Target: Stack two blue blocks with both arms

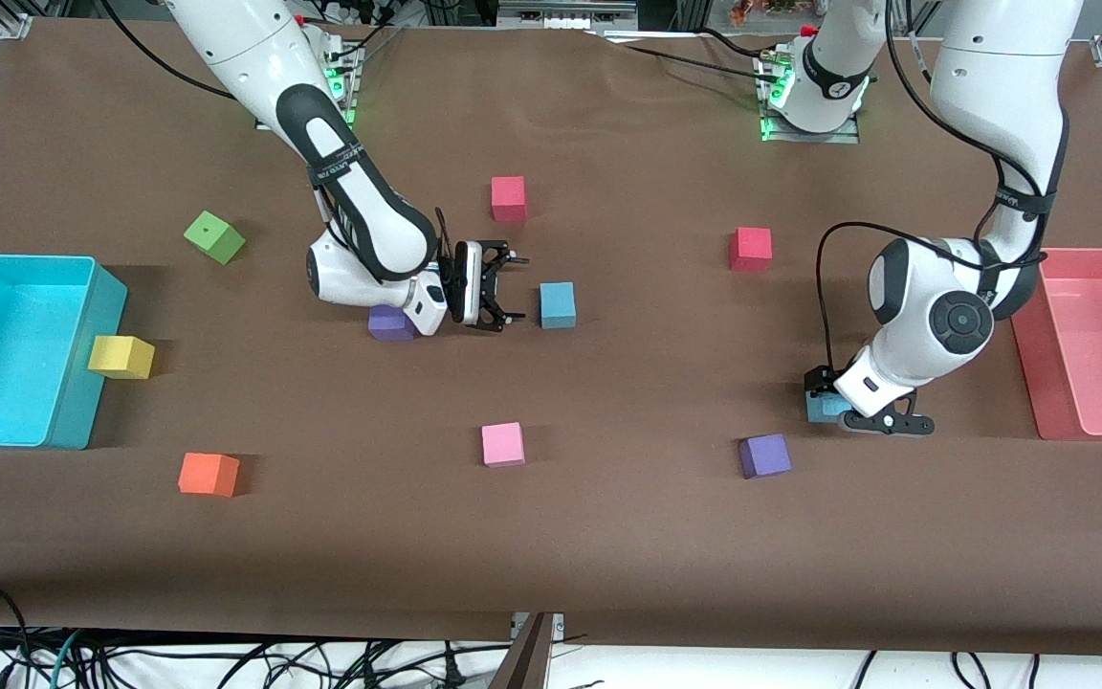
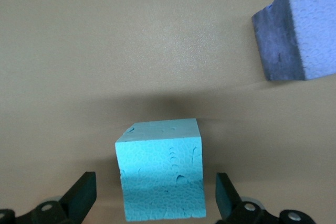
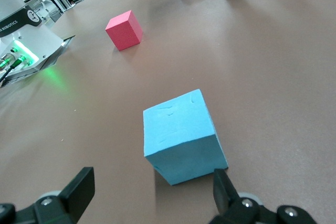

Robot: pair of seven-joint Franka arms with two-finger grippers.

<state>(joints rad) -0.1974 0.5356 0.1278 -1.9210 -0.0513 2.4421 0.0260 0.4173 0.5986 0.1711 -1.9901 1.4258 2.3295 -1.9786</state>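
I will stack the blue block near the red bin onto the blue block in the middle of the table, so my left gripper will grab it by its opposite sides next.
One blue block rests mid-table. My right gripper hovers low beside it, open and aimed sideways at it. In the right wrist view that block lies just ahead of the open right gripper, with one fingertip near its corner. The other blue block sits near the red bin, mostly hidden under my left gripper. In the left wrist view this block stands between the open fingers of the left gripper, with a gap on each side.
A cyan bin stands at the right arm's end and a red bin at the left arm's end. Scattered cubes: green, yellow, orange, pink, purple, purple, red, red.
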